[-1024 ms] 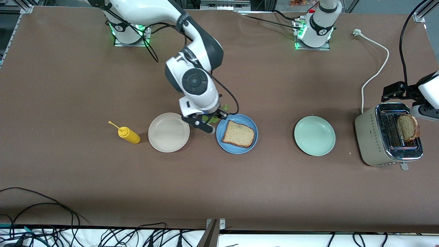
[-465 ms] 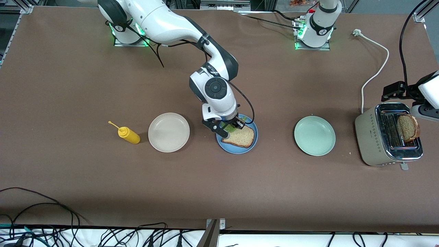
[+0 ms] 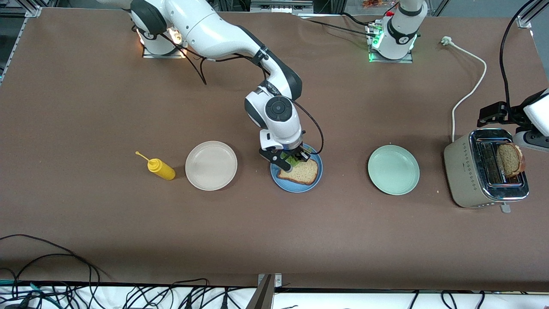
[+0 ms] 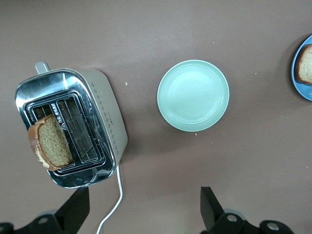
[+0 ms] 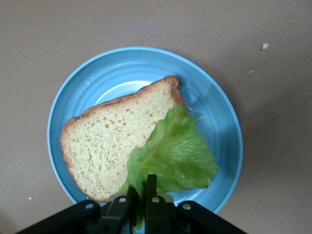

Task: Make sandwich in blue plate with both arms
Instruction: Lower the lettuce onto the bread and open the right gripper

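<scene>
My right gripper releases the lettuce leaf (image 3: 293, 159) now, since the leaf is low over the bread slice's edge (image 3: 293, 177) and would land on the slice.
The blue plate (image 3: 315, 178) holds one slice of brown bread (image 3: 302, 172), also seen in the right wrist view (image 5: 112, 146) on the plate (image 5: 214, 117). My right gripper (image 3: 292, 159) is shut on a crinkled green lettuce leaf (image 5: 178, 151), which hangs over the slice's edge; in the front view the leaf (image 3: 293, 159) shows between the fingers. A second bread slice (image 3: 510, 159) stands in the toaster (image 3: 463, 174), also in the left wrist view (image 4: 51, 142). My left gripper (image 4: 145, 207) is open and empty, up beside the toaster (image 4: 109, 114) at the left arm's end.
A pale green plate (image 3: 393, 169) lies between the blue plate and the toaster. A beige plate (image 3: 211, 165) and a yellow squeeze bottle (image 3: 161, 168) lie toward the right arm's end. The toaster's white cord (image 3: 469, 92) runs toward the left arm's base.
My right arm has carried the lettuce leaf from beside the beige plate to over the bread on the blue plate. The left arm has not moved.
</scene>
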`<state>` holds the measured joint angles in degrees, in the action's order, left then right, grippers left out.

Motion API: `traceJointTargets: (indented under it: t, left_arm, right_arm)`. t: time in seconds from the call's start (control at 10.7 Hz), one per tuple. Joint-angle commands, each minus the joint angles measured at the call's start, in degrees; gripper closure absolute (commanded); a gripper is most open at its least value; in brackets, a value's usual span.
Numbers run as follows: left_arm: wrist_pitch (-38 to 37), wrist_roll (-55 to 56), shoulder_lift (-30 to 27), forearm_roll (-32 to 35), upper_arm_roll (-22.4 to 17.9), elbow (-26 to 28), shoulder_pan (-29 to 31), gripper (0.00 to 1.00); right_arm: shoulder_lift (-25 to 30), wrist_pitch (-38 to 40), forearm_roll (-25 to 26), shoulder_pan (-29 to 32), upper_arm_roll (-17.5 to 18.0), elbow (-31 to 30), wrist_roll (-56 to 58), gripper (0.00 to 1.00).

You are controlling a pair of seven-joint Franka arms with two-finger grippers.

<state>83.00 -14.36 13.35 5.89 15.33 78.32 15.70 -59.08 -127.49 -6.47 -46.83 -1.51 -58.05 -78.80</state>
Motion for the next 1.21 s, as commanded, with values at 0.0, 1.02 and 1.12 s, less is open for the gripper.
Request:
traceJointTargets:
  t: [0.0, 1.02, 1.12]
  left_arm:
    - [-0.5, -0.3, -1.1, -0.9, 0.0, 1.0, 0.4, 0.0]
    - [-1.7, -0.1, -1.1, -1.0, 0.0, 0.9, 0.4, 0.0]
    - [-1.7, -0.1, -1.1, -1.0, -0.1, 0.9, 0.4, 0.0]
  right_arm:
    - [-1.8, 0.1, 2.7, -0.4, -0.4, 3.0, -1.4, 0.45]
    - [1.9, 13.1, 5.6, 1.0, -1.0, 4.9, 4.0, 0.0]
    - [2.8, 16.7, 5.2, 1.6, -1.5, 6.4, 6.8, 0.0]
